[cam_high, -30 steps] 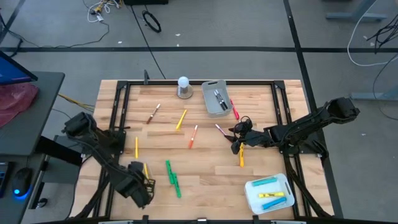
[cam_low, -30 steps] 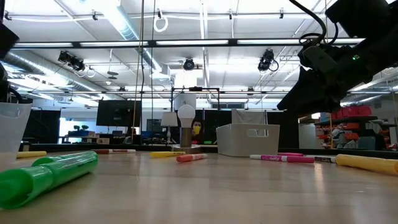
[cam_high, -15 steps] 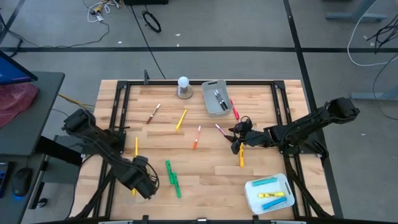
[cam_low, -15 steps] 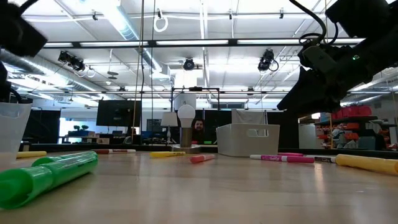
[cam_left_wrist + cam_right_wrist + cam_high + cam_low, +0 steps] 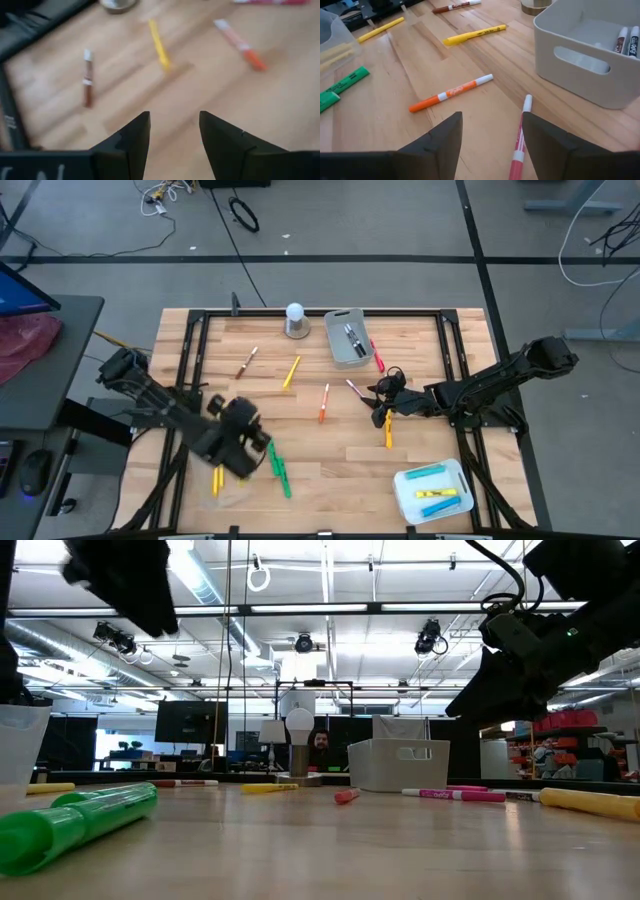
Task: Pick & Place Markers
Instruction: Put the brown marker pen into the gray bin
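My left gripper is to grab the brown marker by its brown cap [image 5: 88, 96] next, to pick the marker off the table and place it with its kind.
Markers lie scattered on the wooden table: a brown one [image 5: 246, 361], a yellow one [image 5: 291, 372], an orange one with a white end [image 5: 323, 402], a pink one [image 5: 355, 388], a red one [image 5: 378, 358], an orange-yellow one [image 5: 388, 432] and green highlighters [image 5: 278, 467]. My left gripper [image 5: 243, 448] hangs open above the table just left of the green highlighters; its wrist view looks past the open fingers [image 5: 174, 120] at the brown [image 5: 87, 77], yellow [image 5: 159, 45] and orange [image 5: 240, 44] markers. My right gripper [image 5: 378, 402] is open [image 5: 492, 120] above the pink marker [image 5: 520, 137].
A grey bin [image 5: 340, 350] at the far edge holds dark markers. A clear bin [image 5: 405, 498] near the right corner holds teal and yellow highlighters; another clear bin [image 5: 327, 30] at the near left holds yellow ones. A white ball on a grey base [image 5: 295, 320] stands beside the grey bin.
My left gripper has swung from the near left corner toward the far edge and to the right, ending beside the green highlighters. The orange marker has shifted a little along the table toward the right. The right arm has kept still.
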